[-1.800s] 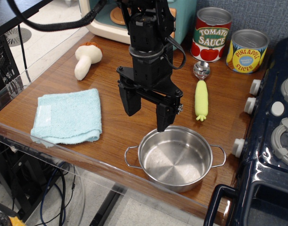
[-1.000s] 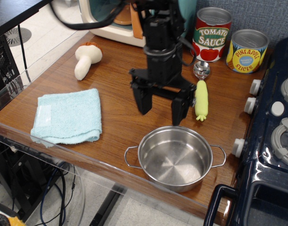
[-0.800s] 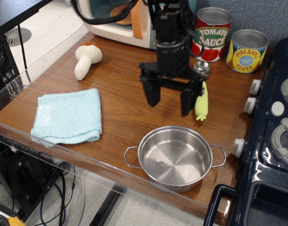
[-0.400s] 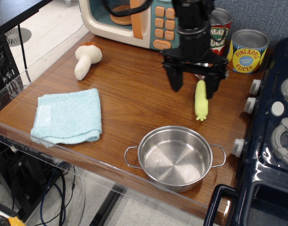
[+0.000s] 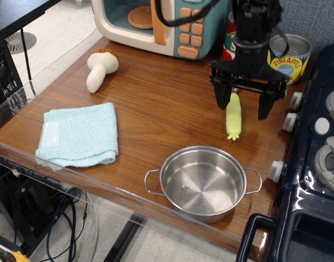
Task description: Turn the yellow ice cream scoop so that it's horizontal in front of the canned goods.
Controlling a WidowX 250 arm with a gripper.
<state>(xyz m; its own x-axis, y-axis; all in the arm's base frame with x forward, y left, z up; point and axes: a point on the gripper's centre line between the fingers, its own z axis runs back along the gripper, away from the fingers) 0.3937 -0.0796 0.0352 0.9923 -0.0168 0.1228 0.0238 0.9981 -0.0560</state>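
Observation:
My gripper grabs the scoop by its pale yellow-green handle (image 5: 233,117) next, to turn it horizontal in front of the canned goods.
The yellow ice cream scoop (image 5: 233,118) lies on the wooden table with its pale yellow-green handle pointing toward the front; its silver bowl is hidden behind my gripper. My gripper (image 5: 242,107) is open, above the scoop's far end, one finger (image 5: 221,100) to its left and one to its right. Behind it stand the canned goods: the yellow-blue Pineapple Slices can (image 5: 292,56) is visible, the red Tomato Sauce can (image 5: 229,48) is mostly hidden by the arm.
A steel pot (image 5: 202,182) stands at the table's front edge. A light blue towel (image 5: 79,134) lies at the left, a beige toy mushroom (image 5: 100,67) behind it. A toy microwave (image 5: 161,22) is at the back. A dark toy stove (image 5: 314,164) lines the right side.
My gripper has moved from over the middle of the table, near the pot, to the right and back, ending over the scoop. It stayed open. The scoop has not moved.

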